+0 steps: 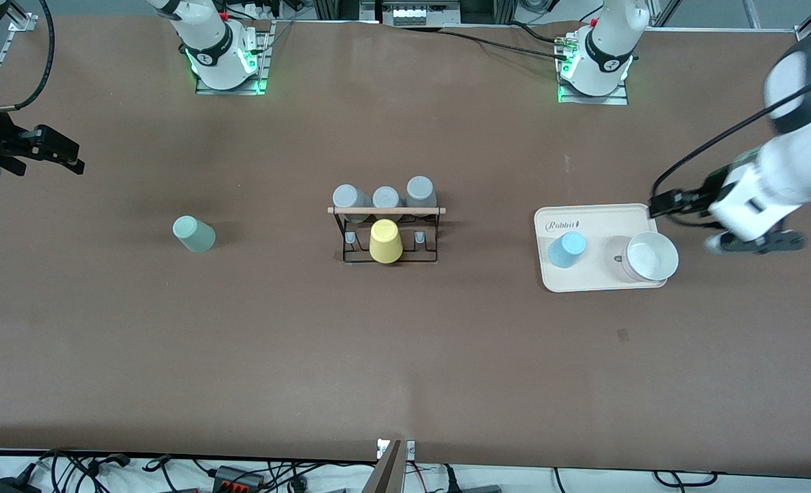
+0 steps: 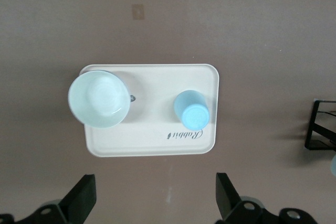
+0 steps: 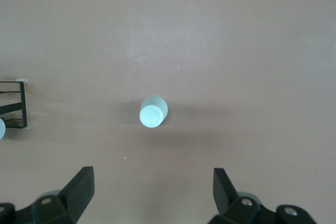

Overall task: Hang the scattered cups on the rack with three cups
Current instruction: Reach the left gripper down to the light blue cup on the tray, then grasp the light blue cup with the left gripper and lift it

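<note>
My left gripper should go to the light blue cup and grab the cup's closed bottom end, so the cup's opening stays free to hang on the wire rack.
The black wire rack with a wooden rod across its top stands mid-table. It holds three grey cups and a yellow cup. The pale mint cup stands bottom up on the table toward the right arm's end. It also shows in the right wrist view. The light blue cup stands bottom up on the cream tray. It also shows in the left wrist view. My left gripper hovers open and empty beside the tray. My right gripper hovers open and empty, apart from the mint cup.
A white bowl sits on the tray beside the blue cup and shows in the left wrist view. The rack's edge shows in the left wrist view and the right wrist view. Cables lie along the table's near edge.
</note>
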`<state>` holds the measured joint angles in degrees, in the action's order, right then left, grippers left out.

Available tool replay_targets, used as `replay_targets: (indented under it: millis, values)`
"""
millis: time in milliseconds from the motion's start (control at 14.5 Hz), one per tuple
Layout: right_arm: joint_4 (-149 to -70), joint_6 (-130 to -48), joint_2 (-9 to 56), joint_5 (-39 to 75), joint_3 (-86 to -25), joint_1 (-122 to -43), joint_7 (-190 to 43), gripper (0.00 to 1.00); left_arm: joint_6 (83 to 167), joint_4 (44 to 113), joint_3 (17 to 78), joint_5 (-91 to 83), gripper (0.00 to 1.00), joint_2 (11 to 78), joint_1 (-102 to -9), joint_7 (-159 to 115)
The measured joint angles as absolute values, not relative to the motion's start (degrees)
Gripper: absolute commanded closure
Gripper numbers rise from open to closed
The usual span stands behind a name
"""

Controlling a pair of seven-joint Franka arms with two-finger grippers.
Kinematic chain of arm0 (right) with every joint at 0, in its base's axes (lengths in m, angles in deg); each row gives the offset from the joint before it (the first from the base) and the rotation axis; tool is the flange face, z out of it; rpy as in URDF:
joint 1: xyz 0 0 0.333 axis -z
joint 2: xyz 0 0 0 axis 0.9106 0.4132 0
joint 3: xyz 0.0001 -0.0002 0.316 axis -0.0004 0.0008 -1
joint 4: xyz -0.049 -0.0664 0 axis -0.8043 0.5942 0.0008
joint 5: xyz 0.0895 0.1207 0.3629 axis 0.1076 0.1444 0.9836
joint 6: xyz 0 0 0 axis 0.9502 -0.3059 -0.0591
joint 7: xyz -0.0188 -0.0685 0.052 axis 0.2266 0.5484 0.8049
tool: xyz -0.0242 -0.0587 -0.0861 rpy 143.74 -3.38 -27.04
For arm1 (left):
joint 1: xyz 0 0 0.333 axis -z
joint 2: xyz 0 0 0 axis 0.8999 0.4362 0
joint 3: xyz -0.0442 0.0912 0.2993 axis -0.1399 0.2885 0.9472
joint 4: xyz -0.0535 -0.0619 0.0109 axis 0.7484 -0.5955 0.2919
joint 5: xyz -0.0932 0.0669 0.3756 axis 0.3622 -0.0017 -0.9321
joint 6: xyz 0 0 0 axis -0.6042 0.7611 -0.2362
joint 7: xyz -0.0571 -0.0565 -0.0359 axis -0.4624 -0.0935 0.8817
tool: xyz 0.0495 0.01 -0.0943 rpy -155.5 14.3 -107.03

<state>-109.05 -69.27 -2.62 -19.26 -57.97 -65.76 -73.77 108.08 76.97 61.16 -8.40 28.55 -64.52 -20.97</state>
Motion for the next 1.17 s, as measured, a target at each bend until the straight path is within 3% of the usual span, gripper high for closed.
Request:
replay_targets:
  millis: [622,1175]
  values:
    - [-109.14,-69.28,-1.97,-19.08,-57.77,-65.7,-73.79,0.0,139.47,97.33,55.91,-8.31,0.0,35.94,-61.34,-11.32]
    - [-109.16,-69.31,-1.95,-19.09,-57.73,-65.68,-73.78,0.0,146.28,102.9,55.9,-11.51,0.0,36.73,-60.81,-10.8]
